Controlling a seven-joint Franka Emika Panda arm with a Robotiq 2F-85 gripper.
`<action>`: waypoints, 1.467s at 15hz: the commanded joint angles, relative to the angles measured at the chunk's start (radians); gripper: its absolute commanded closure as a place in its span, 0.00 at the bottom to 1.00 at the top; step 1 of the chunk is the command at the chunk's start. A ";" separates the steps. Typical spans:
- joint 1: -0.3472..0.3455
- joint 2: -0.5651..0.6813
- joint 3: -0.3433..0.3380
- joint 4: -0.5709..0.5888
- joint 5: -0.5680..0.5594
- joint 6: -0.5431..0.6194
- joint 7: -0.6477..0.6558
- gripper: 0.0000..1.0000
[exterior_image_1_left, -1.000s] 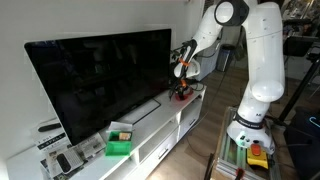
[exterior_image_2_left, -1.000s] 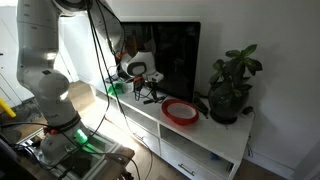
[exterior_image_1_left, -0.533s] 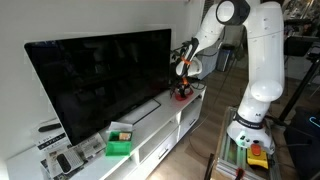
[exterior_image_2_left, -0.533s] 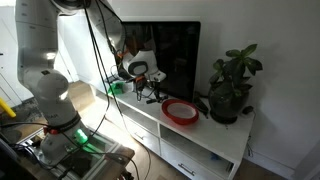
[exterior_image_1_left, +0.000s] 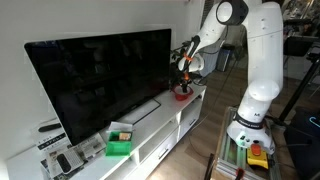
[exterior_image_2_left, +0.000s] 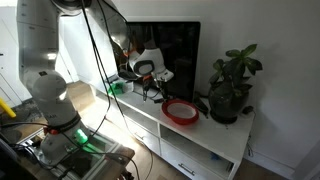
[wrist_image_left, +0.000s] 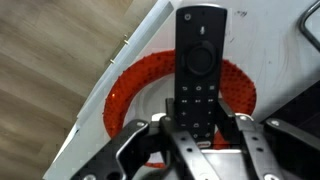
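The remote's far end juts past the bowl's rim, so it's too early to let go and the remote stays held in my gripper. I should lower it about 4 cm first, then release it into the red bowl.
My gripper (wrist_image_left: 198, 122) is shut on a black remote control (wrist_image_left: 199, 55), which sticks out lengthwise from the jaws. In the wrist view the remote hangs above a red bowl (wrist_image_left: 128, 88) on the white TV cabinet (wrist_image_left: 150, 35). In both exterior views the gripper (exterior_image_1_left: 184, 68) (exterior_image_2_left: 157, 80) hovers beside the large black TV (exterior_image_1_left: 100, 75), over the cabinet's end, near the red bowl (exterior_image_2_left: 181, 112) (exterior_image_1_left: 182, 95).
A potted plant (exterior_image_2_left: 230, 85) stands at the cabinet's end past the bowl. A green box (exterior_image_1_left: 119, 142) and black devices (exterior_image_1_left: 60, 155) lie at the cabinet's other end. Wooden floor (wrist_image_left: 50, 60) lies beside the cabinet. The robot base (exterior_image_1_left: 250, 125) stands on a cart.
The gripper has carried the remote upward and toward the red bowl, away from the TV's foot. Nothing else moved.
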 joint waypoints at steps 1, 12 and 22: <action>-0.113 0.055 0.046 0.107 0.077 -0.032 -0.015 0.83; -0.234 0.268 0.140 0.316 0.206 -0.030 0.003 0.27; -0.276 0.176 0.198 0.230 0.150 0.016 -0.239 0.00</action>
